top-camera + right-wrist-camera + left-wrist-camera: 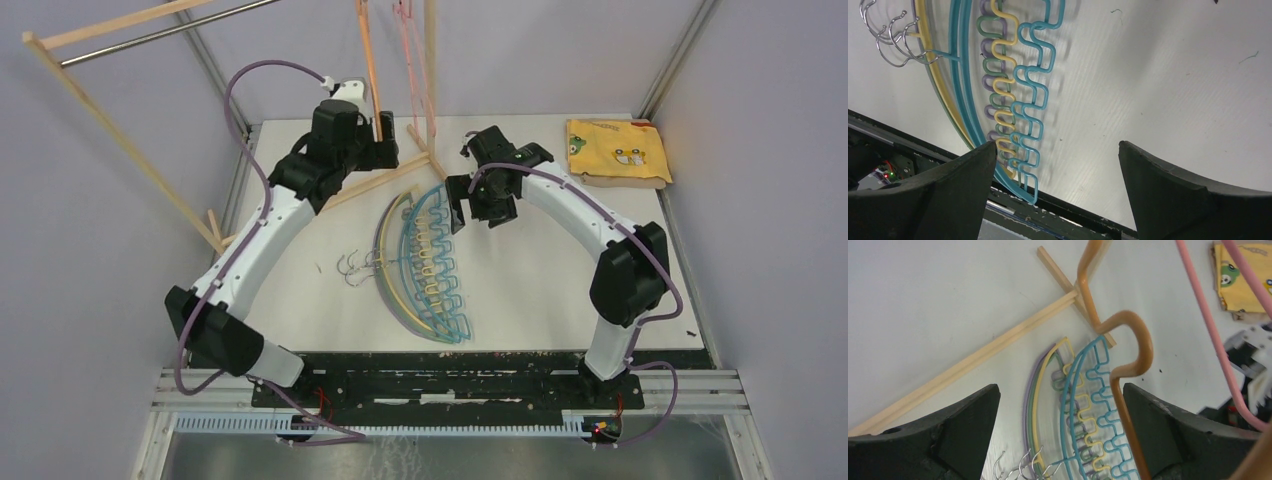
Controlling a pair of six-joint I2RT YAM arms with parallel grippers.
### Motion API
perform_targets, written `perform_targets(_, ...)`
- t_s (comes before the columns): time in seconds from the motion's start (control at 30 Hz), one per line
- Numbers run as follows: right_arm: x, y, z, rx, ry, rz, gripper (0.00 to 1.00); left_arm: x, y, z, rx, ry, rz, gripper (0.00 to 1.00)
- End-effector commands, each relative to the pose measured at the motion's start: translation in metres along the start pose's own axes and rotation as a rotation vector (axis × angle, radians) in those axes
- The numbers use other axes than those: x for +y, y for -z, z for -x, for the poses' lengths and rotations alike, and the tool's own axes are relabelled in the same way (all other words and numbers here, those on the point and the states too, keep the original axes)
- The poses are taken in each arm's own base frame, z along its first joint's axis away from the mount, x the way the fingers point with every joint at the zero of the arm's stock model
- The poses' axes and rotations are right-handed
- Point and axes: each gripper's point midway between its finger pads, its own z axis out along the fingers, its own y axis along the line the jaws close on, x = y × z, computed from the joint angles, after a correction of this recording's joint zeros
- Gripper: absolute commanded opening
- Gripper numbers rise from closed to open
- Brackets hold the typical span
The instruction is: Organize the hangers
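I should next grab the top teal hanger by its smooth curved bar (408, 262) (965, 71) beside the hook with my right gripper, so an end of it stays free to hand over.
Several pastel hangers (teal, blue, yellow, green, purple) lie stacked flat on the table (425, 262), with their metal hooks (355, 265) pointing left. An orange hanger (368, 60) and a pink hanger (405, 45) hang from above at the back. My left gripper (385, 152) is open. In the left wrist view the gripper (1060, 440) has the orange hanger (1128, 340) running down just inside its right finger, with the pile (1073, 405) below. My right gripper (470, 212) is open and empty above the pile's right end; in its wrist view (1058, 190) the pile (998, 90) lies to the left.
A light wooden rack frame (110, 120) with a metal rod (160, 35) stands at the back left; its base bars (973, 362) cross the table. A folded yellow cloth (615, 150) lies at the back right. The black front rail (1073, 210) runs along the front edge of the table.
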Motion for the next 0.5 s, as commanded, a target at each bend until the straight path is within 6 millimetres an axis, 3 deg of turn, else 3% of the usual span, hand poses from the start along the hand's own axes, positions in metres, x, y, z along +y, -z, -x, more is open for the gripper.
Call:
perform_targets(0.0, 0.026, 0.003, 0.018, -0.051, 0.026, 0.050, 1.00, -0.014, 0.043, 0.015, -0.105, -0.007, -0.147, 0.99)
perform_targets(0.1, 0.042, -0.005, 0.018, -0.040, 0.040, 0.065, 1.00, -0.012, 0.066, -0.001, -0.115, 0.003, -0.192, 0.99)
perform_targets(0.23, 0.063, -0.026, 0.014, -0.010, 0.041, 0.085, 0.99, -0.003, 0.082, -0.035, -0.081, 0.017, -0.208, 0.99)
perform_targets(0.33, 0.080, -0.043, 0.014, 0.013, 0.027, 0.114, 0.92, 0.003, 0.087, -0.065, -0.034, 0.021, -0.210, 0.99)
perform_targets(0.47, 0.104, -0.062, 0.021, 0.015, 0.032, 0.140, 0.80, 0.008, 0.096, -0.084, -0.022, 0.027, -0.217, 0.99)
